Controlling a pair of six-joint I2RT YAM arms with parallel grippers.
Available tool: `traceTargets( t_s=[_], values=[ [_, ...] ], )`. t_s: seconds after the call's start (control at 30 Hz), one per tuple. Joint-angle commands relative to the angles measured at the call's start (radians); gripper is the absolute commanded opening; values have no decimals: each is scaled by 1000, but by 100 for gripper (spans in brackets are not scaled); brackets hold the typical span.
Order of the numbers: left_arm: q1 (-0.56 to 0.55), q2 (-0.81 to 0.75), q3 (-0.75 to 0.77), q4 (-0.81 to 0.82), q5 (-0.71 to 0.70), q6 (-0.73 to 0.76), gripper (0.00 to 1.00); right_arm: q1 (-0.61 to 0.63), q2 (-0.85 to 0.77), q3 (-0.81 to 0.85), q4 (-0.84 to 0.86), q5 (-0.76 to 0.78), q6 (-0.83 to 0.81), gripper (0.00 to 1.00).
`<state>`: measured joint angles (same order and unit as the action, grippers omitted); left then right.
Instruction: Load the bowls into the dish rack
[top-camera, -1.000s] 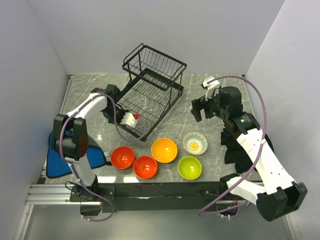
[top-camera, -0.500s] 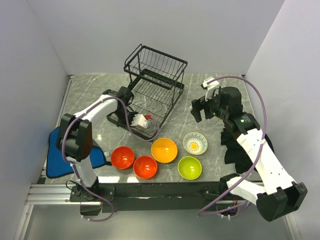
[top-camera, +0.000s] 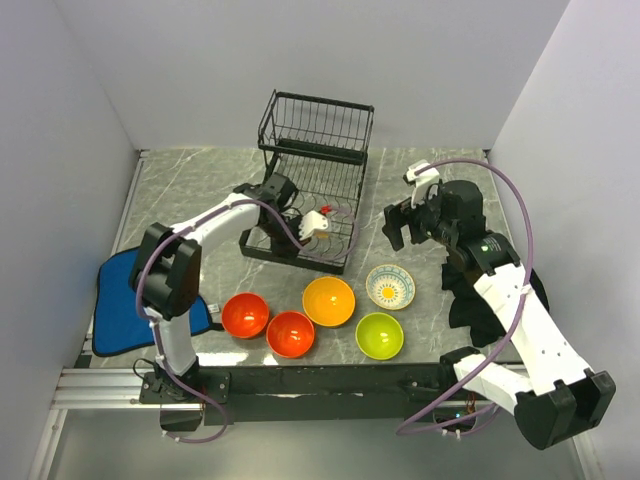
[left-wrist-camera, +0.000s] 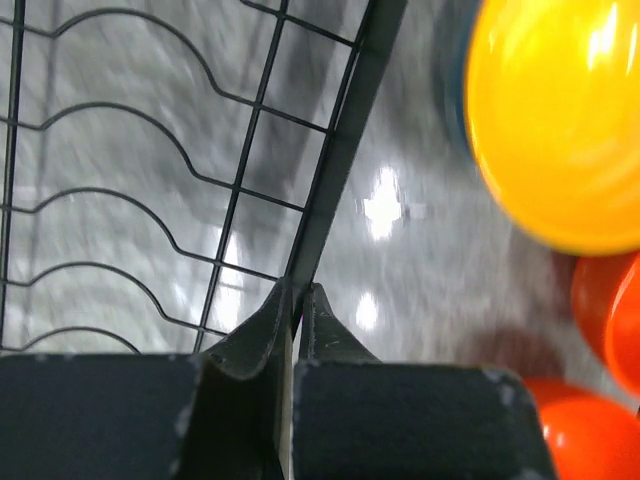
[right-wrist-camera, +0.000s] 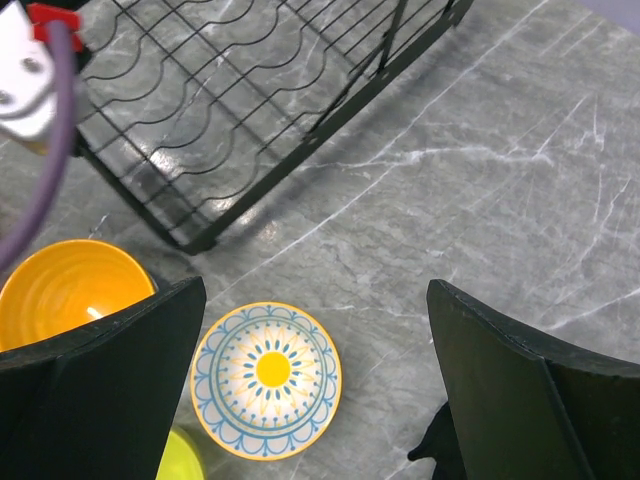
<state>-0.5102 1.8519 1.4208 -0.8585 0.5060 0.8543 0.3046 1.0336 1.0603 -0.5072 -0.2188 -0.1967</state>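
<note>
My left gripper should stay closed on the rack (top-camera: 318, 170) and move it about 8 cm to the right and about 3 cm outward before letting go, as the rack stands at an angle to the back wall.
The black wire dish rack (top-camera: 318, 170) stands at the back middle of the table. My left gripper (top-camera: 318, 224) is at its near edge; in the left wrist view the left gripper (left-wrist-camera: 298, 296) is shut on the rack's frame bar (left-wrist-camera: 345, 160). In a row near the front lie two red-orange bowls (top-camera: 245, 314) (top-camera: 291, 333), an orange bowl (top-camera: 329, 300), a lime green bowl (top-camera: 380, 335) and a cream patterned bowl (top-camera: 390, 286). My right gripper (top-camera: 396, 222) hangs open, and in its wrist view the right gripper (right-wrist-camera: 315, 330) is above the patterned bowl (right-wrist-camera: 265, 378), empty.
A blue folded cloth (top-camera: 118, 312) lies at the table's left edge beside the left arm's base. A black cloth (top-camera: 465, 300) lies at the right, under the right arm. White walls close in the table on three sides.
My left gripper has shut on the rack's bar and swung right, turning the rack so its near end moved right. The right arm has barely moved.
</note>
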Motion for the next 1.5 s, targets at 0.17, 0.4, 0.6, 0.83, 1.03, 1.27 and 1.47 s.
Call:
traceTargets(
  t_s=[0.17, 0.4, 0.6, 0.83, 1.03, 1.27, 1.47],
  values=[
    [-125, 82, 161, 182, 48, -244, 1, -21, -69, -51, 49, 25, 23, 100],
    [-162, 121, 187, 211, -59, -209, 1, -51, -87, -72, 61, 21, 32, 100],
    [-156, 156, 225, 214, -130, -147, 1, -71, -90, -95, 81, -4, 49, 100],
    [-157, 155, 242, 268, -150, -201, 6, -82, -96, -114, 91, -8, 54, 100],
    [-163, 109, 210, 256, -150, -173, 28, -85, -102, -114, 85, -11, 54, 100],
    [-211, -98, 161, 326, -133, -205, 62, -148, -170, -77, 52, 76, 169, 100],
    [-312, -149, 158, 306, -89, -316, 66, -209, -247, -69, 87, 353, 356, 100]
  ],
)
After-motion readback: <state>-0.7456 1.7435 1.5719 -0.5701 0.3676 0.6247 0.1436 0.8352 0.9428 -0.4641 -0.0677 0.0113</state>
